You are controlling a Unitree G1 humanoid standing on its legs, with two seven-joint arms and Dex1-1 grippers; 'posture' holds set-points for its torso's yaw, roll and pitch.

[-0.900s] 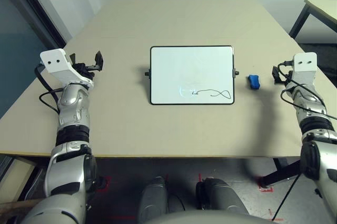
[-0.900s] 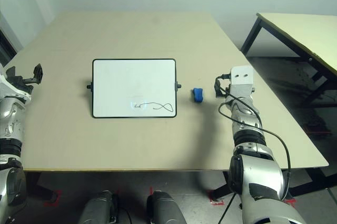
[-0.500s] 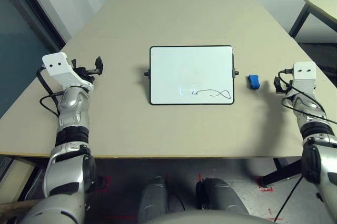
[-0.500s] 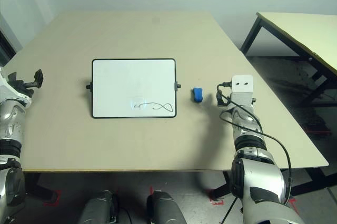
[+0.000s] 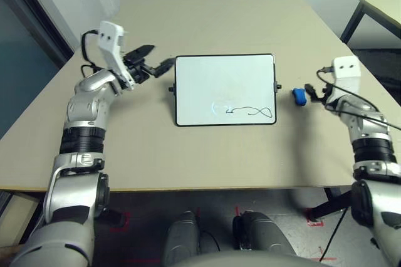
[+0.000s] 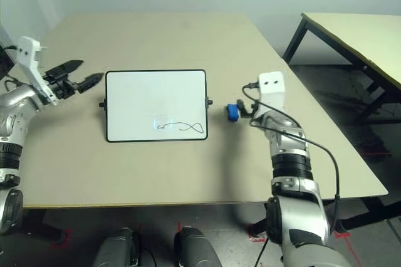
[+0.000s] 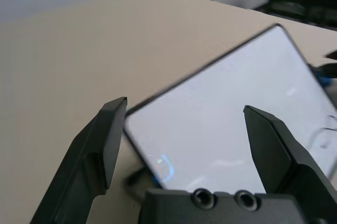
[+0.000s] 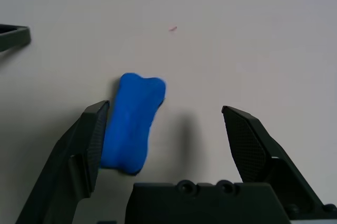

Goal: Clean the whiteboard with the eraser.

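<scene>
The robot's right gripper needs to come down before it closes on the blue eraser [image 5: 299, 96], as its fingers are still above the eraser.
The whiteboard [image 5: 224, 89] lies flat mid-table, with a thin black scribble [image 5: 250, 111] near its front right corner. Just right of the board, the small blue eraser [image 5: 299, 96] rests on the table. My right gripper [image 5: 311, 91] is open and right beside it. In the right wrist view the eraser [image 8: 132, 123] lies between the fingers, close to one finger [image 8: 87, 145]. My left gripper [image 5: 158, 56] is open, hovering at the board's far left corner. The left wrist view shows the whiteboard [image 7: 237, 108] just past the spread left gripper [image 7: 184, 105].
The beige table [image 5: 207, 22] stretches well beyond the board on every side. A second table [image 6: 357, 35] with black legs stands off to the right. A dark panel [image 5: 25, 54] runs along the left side of the room.
My left arm has swung up and inward to the board's far left corner. My right gripper has moved left, up to the eraser. The board and eraser lie as before.
</scene>
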